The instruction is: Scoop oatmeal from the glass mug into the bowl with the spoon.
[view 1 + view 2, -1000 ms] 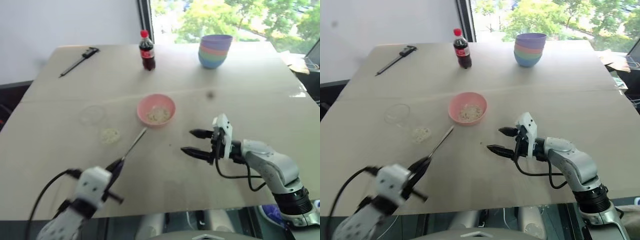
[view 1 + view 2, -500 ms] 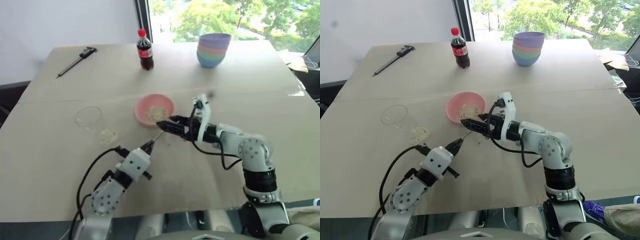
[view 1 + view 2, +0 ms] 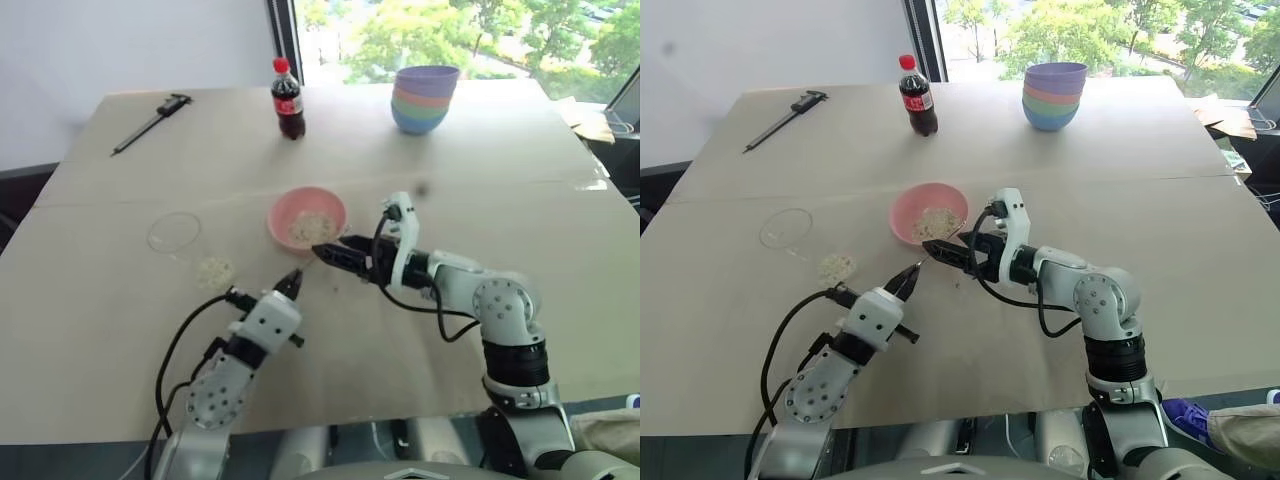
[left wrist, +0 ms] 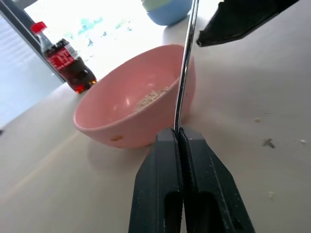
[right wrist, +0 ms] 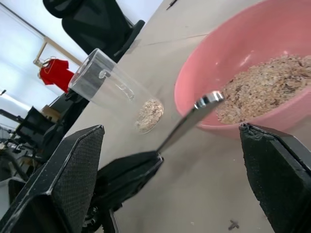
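My right gripper will next take hold of the spoon's bare handle end that sticks out, because my left gripper's fingers are closed around the rest of the spoon (image 4: pixel 184 73).
The pink bowl (image 3: pixel 307 205) sits mid-table with oatmeal (image 5: pixel 265 90) in it. The glass mug (image 3: pixel 175 232) stands upright to its left, and a little oatmeal (image 3: pixel 213 270) lies inside on its bottom. My left gripper (image 3: pixel 293 281) is shut on the handle of the spoon (image 4: pixel 184 73), which slants up toward the bowl's near rim. My right gripper (image 3: pixel 335 247) is open, level, just right of the bowl. The spoon's tip (image 5: pixel 209 100) shows between its fingers (image 5: pixel 68 179), not touching them.
At the back of the table stand a cola bottle (image 3: pixel 287 100) and a stack of pastel bowls (image 3: pixel 428 100). A dark caliper-like tool (image 3: pixel 155 122) lies at the back left. A few crumbs (image 4: pixel 267 142) dot the table near the bowl.
Both arms have closed in on the bowl. The left gripper carried the spoon forward and right, and the right gripper swung left to the bowl's near rim. Little has moved in the last half second.
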Robot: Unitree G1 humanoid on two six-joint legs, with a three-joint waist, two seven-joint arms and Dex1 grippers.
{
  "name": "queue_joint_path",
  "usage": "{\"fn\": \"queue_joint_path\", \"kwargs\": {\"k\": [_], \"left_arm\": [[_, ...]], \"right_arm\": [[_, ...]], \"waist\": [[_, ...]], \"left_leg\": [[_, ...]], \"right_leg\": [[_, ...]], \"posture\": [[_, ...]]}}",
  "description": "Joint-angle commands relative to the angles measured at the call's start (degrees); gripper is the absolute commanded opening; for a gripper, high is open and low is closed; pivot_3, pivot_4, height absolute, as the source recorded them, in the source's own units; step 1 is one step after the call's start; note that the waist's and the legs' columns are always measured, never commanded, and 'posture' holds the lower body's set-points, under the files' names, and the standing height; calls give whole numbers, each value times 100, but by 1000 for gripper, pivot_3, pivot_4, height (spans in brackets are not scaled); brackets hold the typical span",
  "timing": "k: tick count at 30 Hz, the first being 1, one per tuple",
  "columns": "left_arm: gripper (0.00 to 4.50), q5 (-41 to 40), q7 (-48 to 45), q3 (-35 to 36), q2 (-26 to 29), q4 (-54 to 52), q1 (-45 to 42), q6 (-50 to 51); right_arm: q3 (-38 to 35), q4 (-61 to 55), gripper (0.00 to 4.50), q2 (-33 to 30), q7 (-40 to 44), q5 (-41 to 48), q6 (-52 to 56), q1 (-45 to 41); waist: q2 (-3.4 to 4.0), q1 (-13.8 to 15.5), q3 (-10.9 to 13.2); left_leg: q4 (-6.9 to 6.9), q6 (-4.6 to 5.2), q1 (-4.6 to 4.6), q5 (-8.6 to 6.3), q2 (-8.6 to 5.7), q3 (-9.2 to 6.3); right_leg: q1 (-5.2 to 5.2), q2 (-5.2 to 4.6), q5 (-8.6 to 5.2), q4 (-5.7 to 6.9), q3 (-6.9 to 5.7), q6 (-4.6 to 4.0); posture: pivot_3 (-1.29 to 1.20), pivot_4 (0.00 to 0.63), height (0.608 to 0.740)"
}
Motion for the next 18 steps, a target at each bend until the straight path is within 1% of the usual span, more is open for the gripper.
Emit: {"fn": "queue_joint_path", "kwargs": {"k": [1,4,12,14,18], "left_arm": [[17,989,543,-11,180,-149,-75,-337],[17,1781,933,3,304,-213,-103,-424],[17,3221,1738,63,413,-271,-165,-394],[17,3505,1946,65,380,-249,-203,-339],[17,3719,2116,40,337,-230,-246,-327]], "right_arm": [[-124,-48,4500,180,-139,171,33,-150],[-235,-10,4500,304,-271,281,116,-253],[-721,124,4500,829,-922,886,505,-586],[-863,215,4500,939,-1171,1031,653,-669],[-1061,345,4500,1104,-1561,1243,811,-745]], "waist": [[0,-3,0],[0,-2,0],[1,-5,0],[1,-6,0],[1,-10,-1]], "left_leg": [[0,0,0,0,0,0],[0,0,0,0,0,0],[-1,-1,-2,0,0,-1],[-1,-1,-2,0,0,-1],[-1,-1,-2,0,0,0]], "right_leg": [[0,1,0,0,0,0],[0,1,0,1,0,0],[-2,0,0,2,-1,0],[-2,0,0,4,0,0],[-2,0,0,5,0,0]], "posture": [[0,150,740],[0,150,740],[0,150,740],[0,150,740],[0,150,740]]}}
